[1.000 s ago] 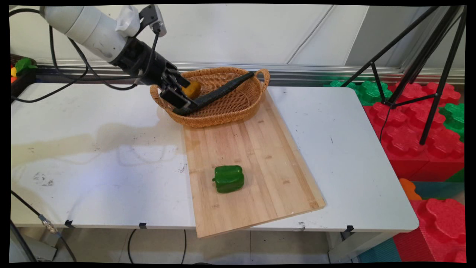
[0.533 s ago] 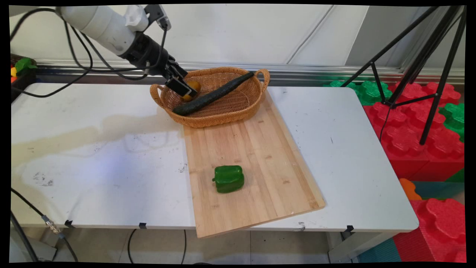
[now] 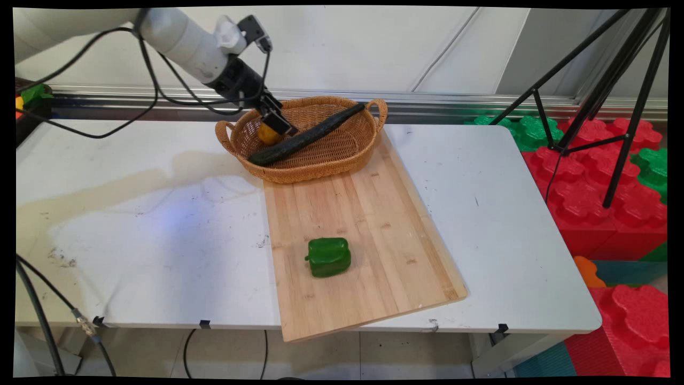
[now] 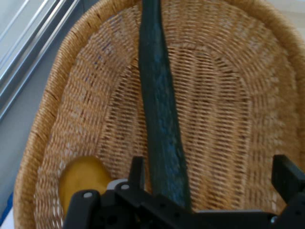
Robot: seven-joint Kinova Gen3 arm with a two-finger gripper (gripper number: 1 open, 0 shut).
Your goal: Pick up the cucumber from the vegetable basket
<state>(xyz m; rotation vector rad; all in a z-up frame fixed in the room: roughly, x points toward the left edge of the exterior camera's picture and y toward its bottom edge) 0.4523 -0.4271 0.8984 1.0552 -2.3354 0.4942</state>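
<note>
Next, my gripper grabs the long dark green cucumber by its middle [image 3: 309,135] to lift it out of the wicker basket [image 3: 331,160].
A woven wicker basket [image 3: 331,160] stands at the back of the table, its near side on the wooden cutting board [image 3: 363,235]. A long dark green cucumber [image 3: 307,135] lies slantwise in it, and a yellow-orange fruit [image 3: 265,135] rests at its left end. My gripper [image 3: 278,123] hangs over the basket's left part, just above the fruit and the cucumber's lower end. In the hand view the gripper [image 4: 212,176] stands open, its fingers astride the cucumber [image 4: 159,109], with the fruit [image 4: 83,183] to the left and the basket rim [image 4: 43,119] beyond. Nothing is held.
A green bell pepper [image 3: 328,256] lies on the cutting board near its front. Black tripod legs [image 3: 614,96] stand right of the table over red and green foam blocks [image 3: 598,187]. Black cables [image 3: 160,96] hang from the arm at the left.
The gripper has come down and moved right and back, over the basket's left part. The cucumber, fruit and pepper stay put.
</note>
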